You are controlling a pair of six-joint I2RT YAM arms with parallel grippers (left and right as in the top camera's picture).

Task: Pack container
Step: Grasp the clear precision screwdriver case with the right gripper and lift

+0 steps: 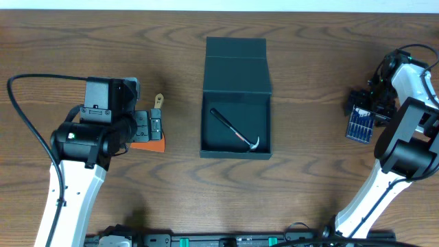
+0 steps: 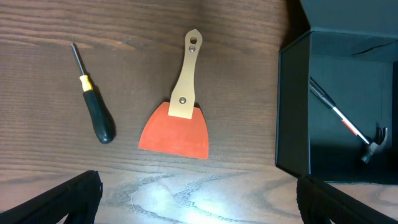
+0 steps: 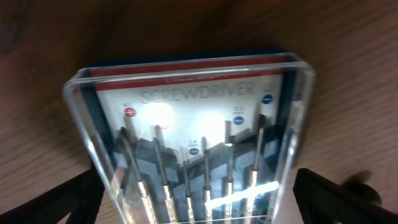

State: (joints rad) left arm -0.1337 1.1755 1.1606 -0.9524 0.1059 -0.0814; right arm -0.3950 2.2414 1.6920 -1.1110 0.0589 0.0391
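Note:
I should next grab the clear case of screwdrivers with my right gripper across its opposite side edges. That keeps the bottom of the case free to lay flat in the container (image 1: pixel 236 147).
The dark teal container (image 1: pixel 236 147) stands open at mid-table, its flap lid (image 1: pixel 235 65) folded back, and shows again at the right of the left wrist view (image 2: pixel 292 112). A small hammer (image 1: pixel 236 130) lies inside it (image 2: pixel 348 124). My left gripper (image 1: pixel 154 127) is open with nothing between its fingers (image 2: pixel 68 199), hovering by an orange-bladed scraper (image 2: pixel 177 118) with a wooden handle. My right gripper (image 1: pixel 363 113) is open, its fingers (image 3: pixel 348 199) flanking a clear case of screwdrivers (image 3: pixel 193 124) at the table's right (image 1: pixel 359 127).
A black-handled screwdriver (image 2: pixel 93 109) with a yellow collar lies left of the scraper; in the overhead view my left arm hides it. Bare wood table (image 1: pixel 315 178) surrounds the container. Cables run along the left edge.

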